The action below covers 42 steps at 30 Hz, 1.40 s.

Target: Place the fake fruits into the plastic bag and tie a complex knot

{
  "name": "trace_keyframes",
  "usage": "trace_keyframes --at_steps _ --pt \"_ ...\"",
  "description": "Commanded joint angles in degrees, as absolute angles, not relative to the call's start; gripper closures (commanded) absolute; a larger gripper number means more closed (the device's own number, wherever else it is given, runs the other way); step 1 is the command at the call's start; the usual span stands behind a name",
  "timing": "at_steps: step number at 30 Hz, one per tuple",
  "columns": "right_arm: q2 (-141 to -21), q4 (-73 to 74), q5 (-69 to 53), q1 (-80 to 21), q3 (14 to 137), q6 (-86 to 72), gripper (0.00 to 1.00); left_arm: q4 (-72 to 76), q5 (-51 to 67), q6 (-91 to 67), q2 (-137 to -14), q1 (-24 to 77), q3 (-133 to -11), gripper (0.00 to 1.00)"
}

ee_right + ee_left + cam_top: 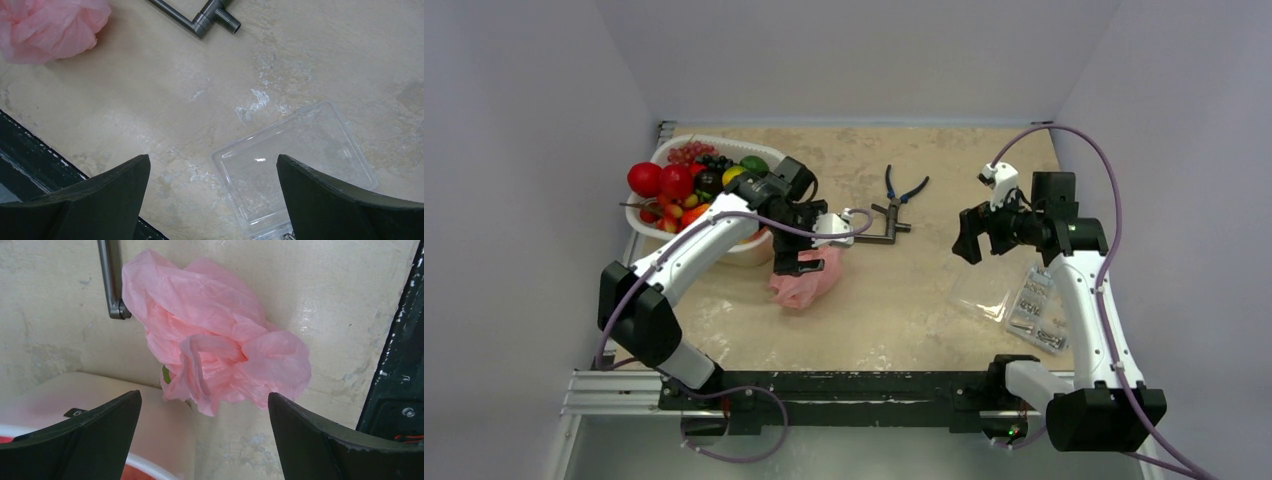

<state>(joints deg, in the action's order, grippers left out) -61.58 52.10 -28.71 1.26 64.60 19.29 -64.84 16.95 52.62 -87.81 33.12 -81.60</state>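
Observation:
Next, my left gripper grabs the pink plastic bag (215, 335) by its twisted fold (195, 374), which leaves the other gathered film free for my right gripper.
The pink plastic bag (809, 280) lies bunched on the table, right of the basket. In the left wrist view the bag (215, 335) fills the middle, with its film gathered into a twisted fold (200, 365). A sliver of green fruit (166, 374) shows at its edge. My left gripper (796, 262) hangs open just above the bag, holding nothing (204, 397). The other fake fruits (679, 185), red, green, yellow, orange and dark grapes, sit in the white basket (724, 148). My right gripper (969, 240) is open and empty, raised over the right side (212, 160).
Blue-handled pliers (904, 188) and a grey metal pipe fitting (886, 228) lie behind the bag. A clear plastic box (300, 160) of metal hardware (1036, 310), its lid open, lies under the right arm. The basket wall (100, 405) is close to my left finger.

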Motion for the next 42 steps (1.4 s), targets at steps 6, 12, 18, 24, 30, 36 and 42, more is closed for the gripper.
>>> trace_keyframes --at_steps 6,12,18,24,30,36,42 --pt "-61.71 52.47 -30.23 1.5 67.24 18.96 0.01 -57.02 18.05 53.92 -89.25 36.09 -71.75 0.0" --pt "-60.39 50.5 -30.37 1.54 66.12 18.51 0.01 -49.22 14.55 50.98 -89.35 39.15 -64.78 0.24" --pt "-56.66 44.74 -36.81 1.49 61.88 12.33 0.01 -48.07 18.73 48.88 -78.59 43.04 -63.9 1.0" --pt "-55.18 33.6 -52.9 1.22 57.3 -7.4 0.01 -43.77 21.22 51.1 -62.19 48.6 -65.31 1.0" --pt "-52.33 14.9 -54.48 -5.81 54.32 -31.4 0.01 -41.21 12.23 56.49 -60.22 58.17 -67.28 1.0" --pt "-53.32 13.9 -51.18 -13.43 49.16 -33.37 0.01 -32.54 5.99 59.36 -59.53 64.17 -65.84 1.0" --pt "-55.29 19.35 -45.22 -15.07 43.65 -26.32 0.01 -27.05 1.93 64.43 -59.26 68.42 -63.36 1.0"
